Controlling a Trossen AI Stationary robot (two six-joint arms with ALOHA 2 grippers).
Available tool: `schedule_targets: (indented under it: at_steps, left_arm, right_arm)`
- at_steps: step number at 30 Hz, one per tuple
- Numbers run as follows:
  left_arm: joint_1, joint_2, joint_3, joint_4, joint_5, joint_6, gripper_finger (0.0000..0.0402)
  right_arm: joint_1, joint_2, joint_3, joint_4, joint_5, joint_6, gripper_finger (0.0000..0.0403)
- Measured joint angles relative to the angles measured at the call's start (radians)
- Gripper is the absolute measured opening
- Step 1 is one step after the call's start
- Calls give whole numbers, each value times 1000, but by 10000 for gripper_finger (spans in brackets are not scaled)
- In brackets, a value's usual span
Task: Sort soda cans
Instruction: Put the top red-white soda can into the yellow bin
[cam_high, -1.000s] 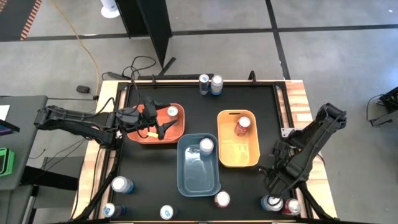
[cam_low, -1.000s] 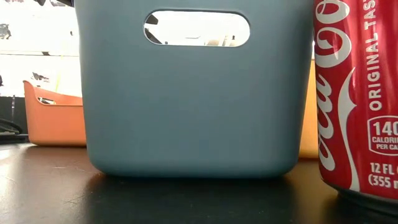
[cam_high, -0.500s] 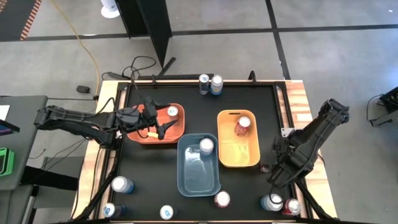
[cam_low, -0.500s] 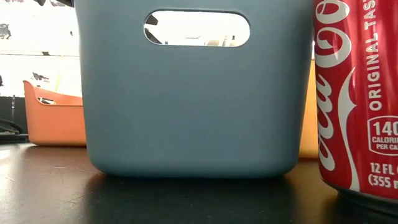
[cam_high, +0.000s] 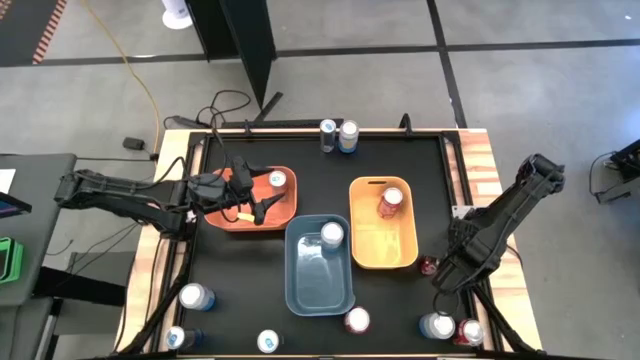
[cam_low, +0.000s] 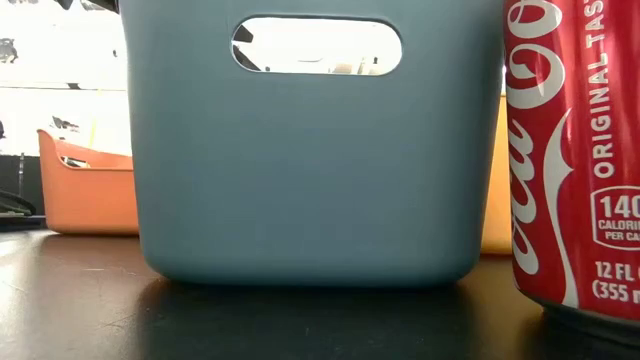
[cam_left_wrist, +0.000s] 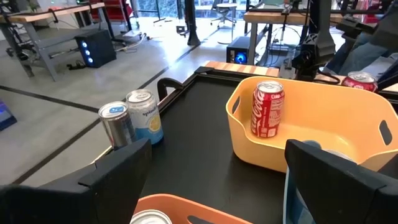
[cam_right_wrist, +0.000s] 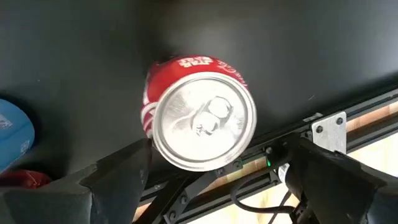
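Observation:
I will sort the red can into the yellow bin (cam_high: 385, 245), so next I will grab it with my right gripper by its body just below the lid (cam_high: 429, 266).
Soda cans stand about the black table. My right gripper (cam_right_wrist: 217, 152) points down, open, above a red can (cam_right_wrist: 199, 121) that stands upright near the right edge (cam_high: 428, 265); its fingers are at either side of the can top, apart from it. My left gripper (cam_high: 258, 205) hangs open and empty over the orange bin (cam_high: 235, 218), which holds a silver can (cam_high: 277, 180). The blue bin (cam_high: 318, 282) holds one can (cam_high: 331, 234). The yellow bin (cam_high: 385, 245) holds a red can (cam_left_wrist: 268, 109).
Two cans (cam_high: 338, 134) stand at the far edge, three (cam_high: 195, 296) at the near left, and a red one (cam_low: 570, 160) in front of the blue bin. Two more (cam_high: 450, 328) stand at the near right, close to my right arm. Black rails edge the table.
My right gripper has moved back a little toward the right edge. The red can by the yellow bin, hidden under the arm a second ago, now shows beside the gripper.

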Motion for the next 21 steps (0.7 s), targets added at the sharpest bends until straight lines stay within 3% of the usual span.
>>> schedule_targets:
  at_steps: [9, 21]
  left_arm:
    - [0, 0, 0, 0, 0, -2, 366]
    - [0, 0, 0, 0, 0, 0, 366]
  right_arm:
    - [-19, 0, -8, 56, 15, -35, 399]
    - [-61, 1, -151, 207, 14, -96, 400]
